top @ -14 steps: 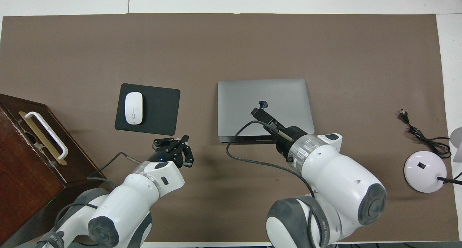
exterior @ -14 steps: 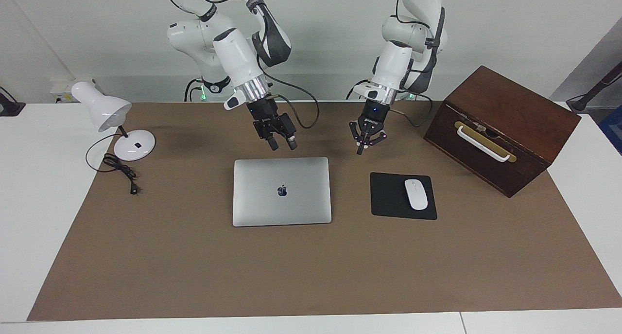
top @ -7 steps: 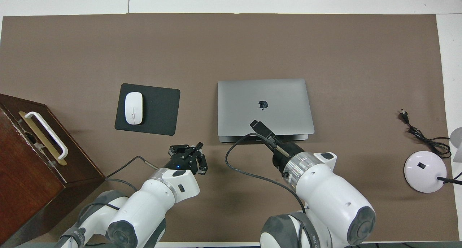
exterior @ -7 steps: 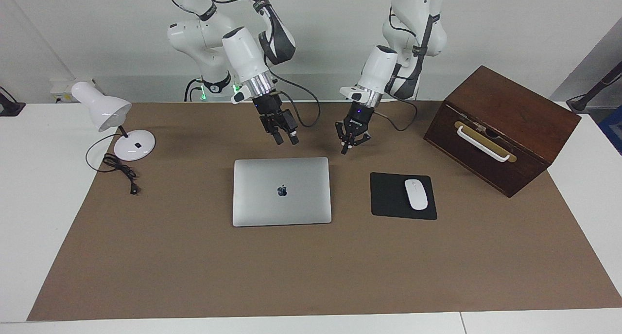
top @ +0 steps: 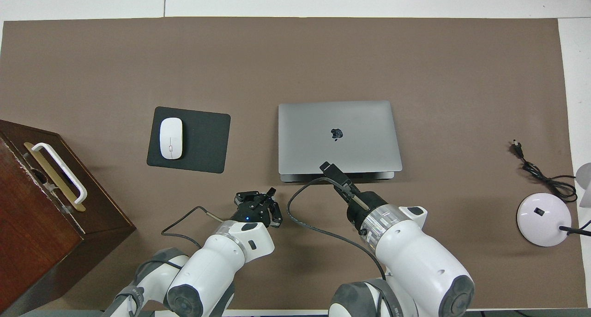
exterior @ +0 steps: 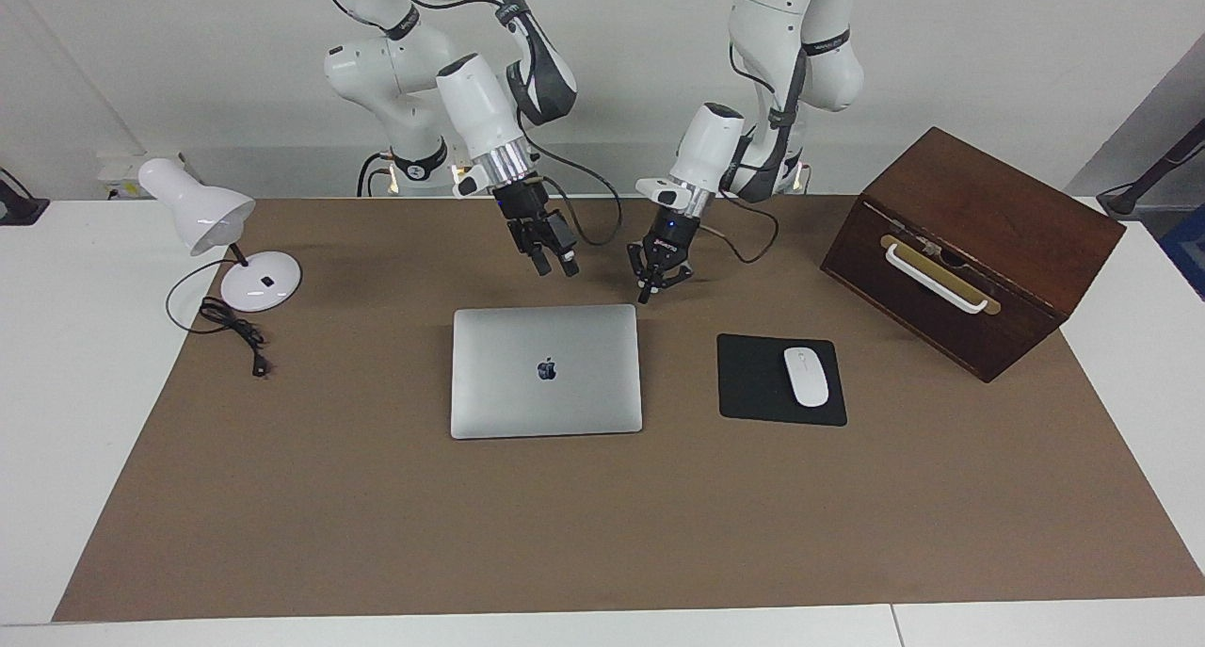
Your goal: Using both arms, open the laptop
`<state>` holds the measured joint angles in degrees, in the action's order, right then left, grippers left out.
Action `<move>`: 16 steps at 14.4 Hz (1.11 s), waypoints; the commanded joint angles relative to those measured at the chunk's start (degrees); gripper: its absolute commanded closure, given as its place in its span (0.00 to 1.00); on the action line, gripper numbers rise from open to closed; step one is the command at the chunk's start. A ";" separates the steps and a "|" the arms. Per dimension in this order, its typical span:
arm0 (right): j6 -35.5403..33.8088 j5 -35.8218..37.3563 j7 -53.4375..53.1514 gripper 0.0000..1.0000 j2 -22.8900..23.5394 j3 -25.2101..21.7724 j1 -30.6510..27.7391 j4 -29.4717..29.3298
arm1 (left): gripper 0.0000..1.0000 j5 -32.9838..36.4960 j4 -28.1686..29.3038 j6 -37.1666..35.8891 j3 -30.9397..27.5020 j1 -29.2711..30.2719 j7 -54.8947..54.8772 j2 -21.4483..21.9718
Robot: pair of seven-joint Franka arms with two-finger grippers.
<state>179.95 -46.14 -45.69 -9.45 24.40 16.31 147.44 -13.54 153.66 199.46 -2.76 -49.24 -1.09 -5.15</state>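
Observation:
The laptop's lid has its free edge (top: 303,174) opposite the hinge, and my right gripper will grab the lid there next. Then I will open the laptop (top: 360,123).
The laptop (exterior: 546,383) (top: 360,123) lies closed and flat on the brown mat, logo up. My right gripper (exterior: 557,267) (top: 327,166) is open and empty, raised over the laptop's edge nearer to the robots. My left gripper (exterior: 648,292) (top: 268,194) is shut and empty. It hangs low over the mat beside the laptop's corner that is nearer to the robots, toward the left arm's end of the table. It is apart from the laptop. Neither gripper touches the laptop.
A black mouse pad (exterior: 753,383) with a white mouse (exterior: 806,376) lies beside the laptop toward the left arm's end. A brown wooden box (exterior: 970,251) with a white handle stands past it. A white desk lamp (exterior: 226,242) and its cable (exterior: 235,331) are at the right arm's end.
My right gripper has pulled back from over the lid to over the laptop's nearer edge. My left gripper has moved sideways toward the laptop's corner. The laptop has not moved.

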 commanded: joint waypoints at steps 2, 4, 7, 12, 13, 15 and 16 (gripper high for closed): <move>-1.27 -1.93 -0.89 0.04 -1.54 0.64 -0.05 1.36 | 1.00 -1.66 -4.06 1.19 -0.85 -1.12 0.12 -3.29; -1.27 -1.93 -0.89 0.04 -1.10 0.64 -0.05 1.54 | 1.00 -1.75 -6.08 1.19 -0.85 -1.12 0.12 -4.95; -1.27 -2.63 -0.98 0.04 -0.40 0.64 -0.22 1.54 | 1.00 -2.54 -7.32 1.19 -0.85 -1.12 0.21 -6.54; -1.27 -4.92 0.08 0.04 0.92 0.56 -0.49 1.28 | 1.00 -2.80 -9.51 1.28 -0.85 -1.21 0.21 -9.34; -1.27 -4.84 0.17 0.04 1.27 0.56 -0.66 1.19 | 1.00 -2.89 -9.86 1.28 -0.85 -1.21 0.21 -9.70; -1.27 -4.92 0.52 0.04 1.88 0.56 -0.92 0.93 | 1.00 -2.89 -10.48 1.28 -0.85 -1.21 0.21 -10.31; -1.18 -4.92 0.95 0.04 2.50 0.56 -1.19 0.84 | 1.00 -2.89 -10.83 1.28 -0.85 -1.21 0.21 -10.49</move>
<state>179.35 -49.51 -45.82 -7.64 24.48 16.10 148.68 -14.91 144.44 199.48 -2.97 -49.25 -1.02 -13.90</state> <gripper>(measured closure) 0.000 0.991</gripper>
